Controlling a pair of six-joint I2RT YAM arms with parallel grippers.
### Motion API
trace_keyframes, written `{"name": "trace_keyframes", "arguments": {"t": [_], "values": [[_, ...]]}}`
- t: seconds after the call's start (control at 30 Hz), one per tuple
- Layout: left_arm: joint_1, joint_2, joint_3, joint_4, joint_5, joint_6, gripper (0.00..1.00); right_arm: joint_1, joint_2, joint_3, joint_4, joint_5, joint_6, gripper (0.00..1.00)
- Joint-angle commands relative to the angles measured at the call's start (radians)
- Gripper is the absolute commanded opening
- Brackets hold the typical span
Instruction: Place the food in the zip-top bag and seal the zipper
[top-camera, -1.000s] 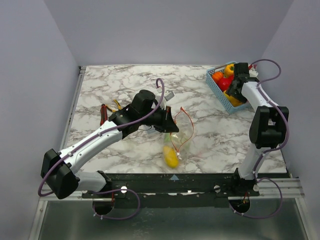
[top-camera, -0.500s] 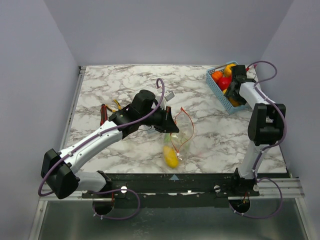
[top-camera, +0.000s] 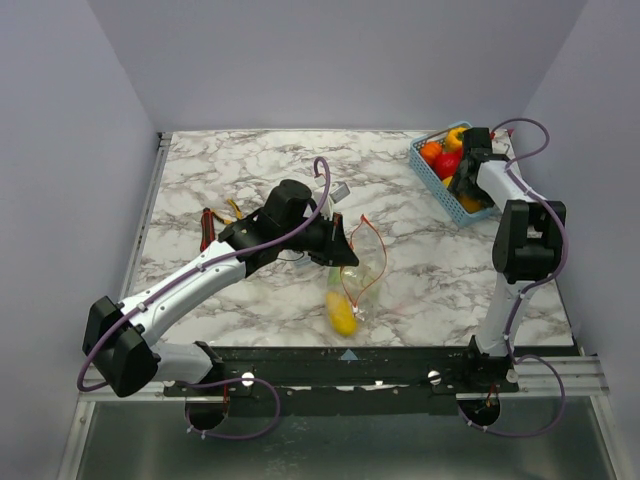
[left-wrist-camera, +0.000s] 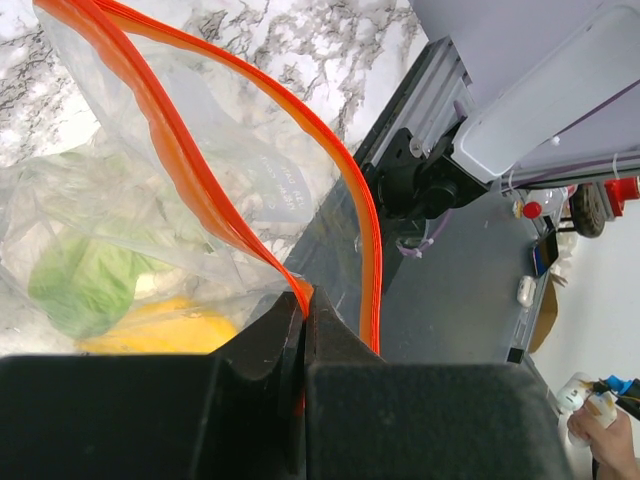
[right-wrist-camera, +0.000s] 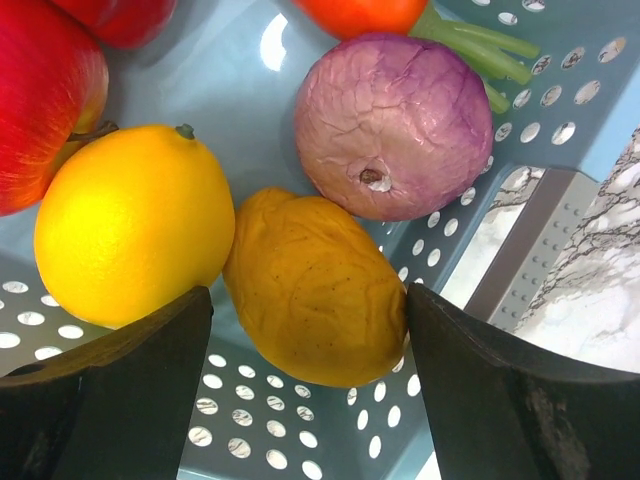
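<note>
I should close my right gripper, as the wide middle of the orange-brown potato-like piece lies between both fingers and I would hold it.
The clear zip-top bag (top-camera: 360, 265) lies mid-table with its mouth open. A yellow piece (top-camera: 342, 315) and a green piece (left-wrist-camera: 85, 285) of food sit inside it. My left gripper (left-wrist-camera: 303, 300) is shut on the bag's red-orange zipper (left-wrist-camera: 165, 150), holding one lip of the mouth up. My right gripper (right-wrist-camera: 305, 330) is open inside the blue mesh basket (top-camera: 445, 190). Its fingers straddle an orange-brown potato-like piece (right-wrist-camera: 315, 285). A yellow lemon (right-wrist-camera: 135, 235), a purple onion (right-wrist-camera: 395, 125) and a red apple (right-wrist-camera: 40, 100) lie around it.
The basket stands at the table's far right corner. Red and yellow items (top-camera: 210, 225) lie left of the left arm. A small white thing (top-camera: 338, 191) sits behind the left gripper. The table's front edge is just below the bag.
My right gripper has moved a little left and down into the basket, which has shifted slightly. The left arm and the bag have not moved.
</note>
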Motion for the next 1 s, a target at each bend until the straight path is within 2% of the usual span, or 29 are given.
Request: {"name": "trace_keyframes", "arguments": {"t": [0.0,0.07,0.47,0.6,0.97], "values": [[0.000,0.009,0.000,0.007,0.035,0.007,0.00,-0.001,0.077,-0.008,-0.027,-0.053,-0.009,0.80],[0.000,0.011,0.000,0.006,0.036,0.006,0.00,-0.001,0.068,-0.014,-0.023,-0.054,-0.013,0.75],[0.000,0.016,0.000,0.006,0.042,0.004,0.00,0.000,-0.006,0.017,-0.033,-0.061,-0.027,0.19],[0.000,0.017,0.002,0.005,0.045,0.004,0.00,-0.001,-0.030,0.039,-0.041,-0.037,-0.031,0.03],[0.000,0.017,0.002,0.006,0.045,0.005,0.00,-0.001,-0.140,0.045,-0.030,0.041,-0.022,0.00]]}}
